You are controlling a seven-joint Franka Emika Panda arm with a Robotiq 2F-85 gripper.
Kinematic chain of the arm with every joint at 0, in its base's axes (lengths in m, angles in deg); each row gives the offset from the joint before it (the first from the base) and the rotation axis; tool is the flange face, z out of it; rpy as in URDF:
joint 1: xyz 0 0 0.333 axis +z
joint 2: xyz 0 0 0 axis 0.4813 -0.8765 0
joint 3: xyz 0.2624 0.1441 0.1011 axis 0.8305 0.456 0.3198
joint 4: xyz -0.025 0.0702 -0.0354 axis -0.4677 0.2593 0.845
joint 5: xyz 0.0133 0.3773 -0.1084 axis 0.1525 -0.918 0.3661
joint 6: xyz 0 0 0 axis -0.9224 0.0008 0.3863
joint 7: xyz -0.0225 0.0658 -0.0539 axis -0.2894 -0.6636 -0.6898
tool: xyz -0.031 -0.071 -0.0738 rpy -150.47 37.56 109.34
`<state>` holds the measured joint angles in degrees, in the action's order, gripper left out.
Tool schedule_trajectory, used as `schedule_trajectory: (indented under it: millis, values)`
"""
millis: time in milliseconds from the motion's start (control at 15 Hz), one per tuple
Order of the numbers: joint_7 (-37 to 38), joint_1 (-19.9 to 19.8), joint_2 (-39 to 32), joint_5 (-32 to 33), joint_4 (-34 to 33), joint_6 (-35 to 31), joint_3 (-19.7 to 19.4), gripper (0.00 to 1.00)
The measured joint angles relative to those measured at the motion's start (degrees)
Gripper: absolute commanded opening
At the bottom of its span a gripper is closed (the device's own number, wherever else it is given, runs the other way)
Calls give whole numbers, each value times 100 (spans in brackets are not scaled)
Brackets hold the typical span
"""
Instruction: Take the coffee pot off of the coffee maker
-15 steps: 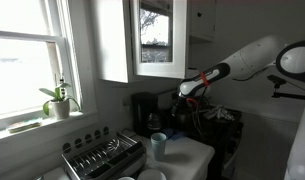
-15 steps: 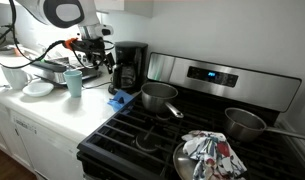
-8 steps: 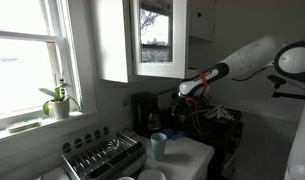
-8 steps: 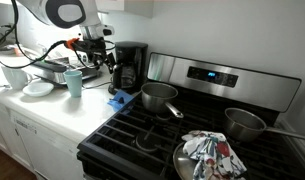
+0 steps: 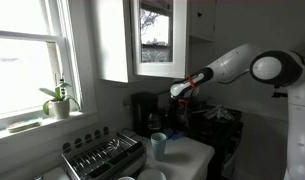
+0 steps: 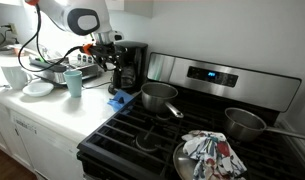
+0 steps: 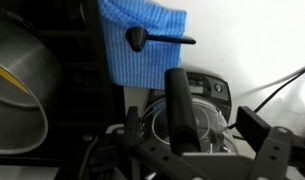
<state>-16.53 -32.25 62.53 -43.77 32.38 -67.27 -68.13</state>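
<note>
My gripper needs to go about 6 cm outward and about 1 cm down before it closes on the coffee pot's dark handle point(image 7: 180, 105), because the place to grip is still farther out than my fingers and glass shows beside it.
The coffee maker point(image 5: 142, 106) is a black box standing on the white counter, and it also shows in the other exterior view point(image 6: 133, 62). The glass coffee pot point(image 6: 122, 80) sits under its overhang. In the wrist view the coffee pot point(image 7: 204, 122) is seen from above, with its dark handle point(image 7: 178, 100) pointing toward me. My gripper point(image 7: 192, 126) is open, with a finger on each side of the pot and nothing gripped. In both exterior views the gripper point(image 5: 178, 91) point(image 6: 106, 52) hangs just in front of the machine. A light blue cup point(image 5: 159, 145) stands nearby.
A blue cloth point(image 6: 119, 98) lies between the coffee maker and the stove point(image 6: 202, 75). Steel pots point(image 6: 159, 97) sit on the burners. A dish rack point(image 5: 102, 155) is at the counter's back, against the wall. A dark appliance with clutter point(image 5: 218, 122) stands beyond the machine.
The arm has swung toward the coffee maker. The gripper has moved from beside the machine to right at the coffee pot.
</note>
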Motion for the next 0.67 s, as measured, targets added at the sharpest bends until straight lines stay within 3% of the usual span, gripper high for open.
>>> schedule_trajectory:
  millis: [200,267,400,667]
  values:
    - [-520,-98,-480,-396,-525,14,145,100]
    - [-632,-144,-624,-452,-687,14,193,75]
    - [-773,-231,-873,-484,-970,29,273,66]
    - [-1064,-434,-1141,-569,-1365,308,458,37]
